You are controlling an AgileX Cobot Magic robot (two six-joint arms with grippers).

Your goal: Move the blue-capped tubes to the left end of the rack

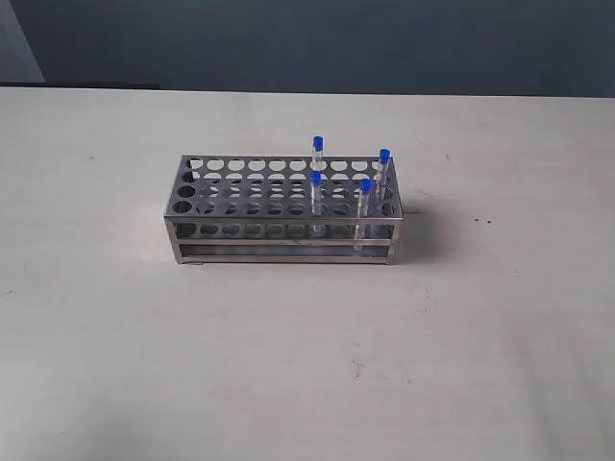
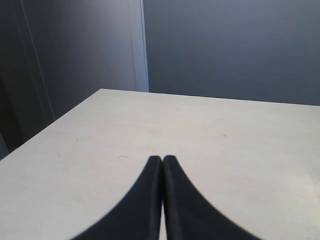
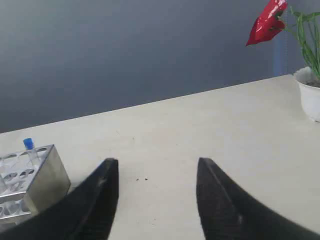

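Note:
The robot's right gripper will next move the blue-capped tube over to the rack's bare end [image 1: 184, 192], so it will grab that tube by its end with the cap [image 1: 365, 186].
The shiny steel rack [image 1: 240, 206] stands in the middle of the pale table. Several blue-capped tubes [image 1: 317, 163] stand upright in holes at its right end, the rest of the holes being bare. Neither gripper shows in the exterior view. My left gripper [image 2: 162, 159] is shut with nothing between its black fingers, over bare table near a corner. My right gripper [image 3: 157, 167] is open and empty over the table; a corner of the rack [image 3: 47, 175] with one blue-capped tube [image 3: 30, 150] lies beside it.
A white pot with a green plant and a red flower [image 3: 307, 75] stands at the table's edge in the right wrist view. A dark grey wall runs behind the table. The table's corner [image 2: 102, 91] shows in the left wrist view.

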